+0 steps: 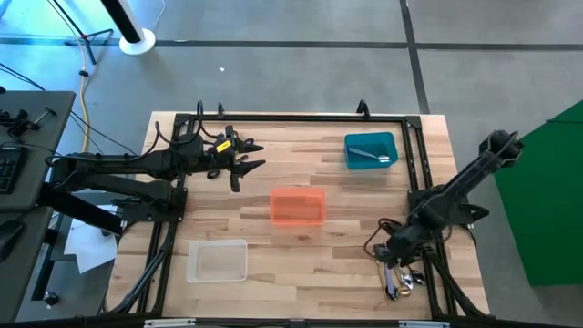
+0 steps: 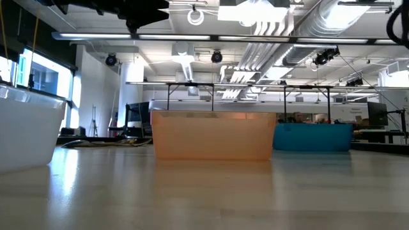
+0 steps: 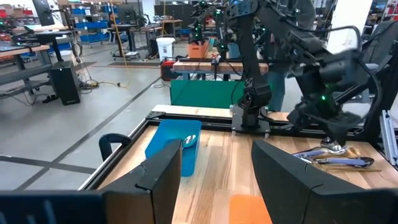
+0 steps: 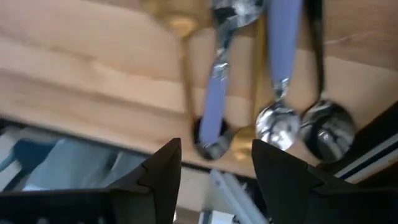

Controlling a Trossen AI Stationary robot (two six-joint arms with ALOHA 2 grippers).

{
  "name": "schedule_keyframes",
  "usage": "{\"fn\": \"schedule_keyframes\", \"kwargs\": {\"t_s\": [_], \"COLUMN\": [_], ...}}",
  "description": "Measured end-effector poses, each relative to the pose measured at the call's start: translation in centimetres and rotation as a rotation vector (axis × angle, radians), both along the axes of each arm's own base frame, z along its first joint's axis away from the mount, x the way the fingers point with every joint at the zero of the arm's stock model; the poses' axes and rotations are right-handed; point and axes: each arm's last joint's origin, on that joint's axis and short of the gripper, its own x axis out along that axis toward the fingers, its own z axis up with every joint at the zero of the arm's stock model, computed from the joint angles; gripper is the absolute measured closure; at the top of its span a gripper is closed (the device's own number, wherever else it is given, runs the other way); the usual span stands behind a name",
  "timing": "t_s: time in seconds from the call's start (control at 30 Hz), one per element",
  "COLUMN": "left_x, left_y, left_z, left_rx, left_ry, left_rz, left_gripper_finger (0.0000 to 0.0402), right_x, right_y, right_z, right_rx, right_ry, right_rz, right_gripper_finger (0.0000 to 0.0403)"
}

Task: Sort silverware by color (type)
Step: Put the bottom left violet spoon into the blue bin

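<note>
The right gripper grabs the silver spoon by its purple handle (image 1: 389, 281) beside the spoon's neck next, to sort it into the blue bin (image 1: 371, 150).
The silverware pile (image 1: 401, 281) lies at the table's near right corner, close to the near edge. In the right wrist view I make out a silver spoon (image 4: 277, 124), a black spoon (image 4: 326, 127) and a gold piece (image 4: 183, 25) side by side on the wood. My right gripper (image 1: 393, 258) hovers just over the pile, open (image 4: 214, 168), with nothing between its fingers. One silver spoon (image 1: 373, 157) lies in the blue bin (image 1: 371, 150). My left gripper (image 1: 253, 156) waits open (image 3: 214, 180) above the far left of the table, pointing toward the blue bin (image 3: 174, 146).
An orange bin (image 1: 298, 207) sits mid-table and a clear bin (image 1: 217, 261) near the left front. In the low view the orange bin (image 2: 214, 135), the blue bin (image 2: 313, 136) and the clear bin (image 2: 25, 128) stand in a row. A black frame (image 1: 291, 117) rims the table.
</note>
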Motion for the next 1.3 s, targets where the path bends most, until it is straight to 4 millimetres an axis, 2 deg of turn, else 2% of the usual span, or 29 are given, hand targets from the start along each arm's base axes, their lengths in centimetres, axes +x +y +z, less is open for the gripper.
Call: {"fn": "schedule_keyframes", "kwargs": {"t_s": [0.3,0.53,0.8,0.93,1.17,1.3], "left_x": [0.0,0.0,0.0,0.0,0.0,0.0], "left_y": [0.1,0.1,0.1,0.1,0.1,0.1], "left_z": [0.0,0.0,0.0,0.0,0.0,0.0], "left_rx": [0.000,0.000,0.009,0.010,0.010,0.011], "left_ry": [0.001,0.001,0.003,0.003,0.003,0.003], "left_rz": [0.020,0.021,0.020,0.020,0.020,0.020], "left_gripper_finger": [0.0220,0.0220,0.0220,0.0220,0.0220,0.0220], "right_x": [1.5,1.9,2.1,2.0,1.9,1.9], "right_y": [1.5,1.8,1.9,1.8,1.7,1.7], "right_z": [-2.6,-4.7,-5.2,-5.2,-5.3,-5.3], "right_rx": [-0.033,-0.088,-0.105,-0.119,-0.137,-0.149], "right_ry": [0.045,0.124,0.137,0.148,0.145,0.135], "right_rz": [-0.013,-0.035,-0.045,-0.042,-0.035,-0.035], "right_gripper_finger": [0.0222,0.0222,0.0225,0.0260,0.0367,0.0371]}}
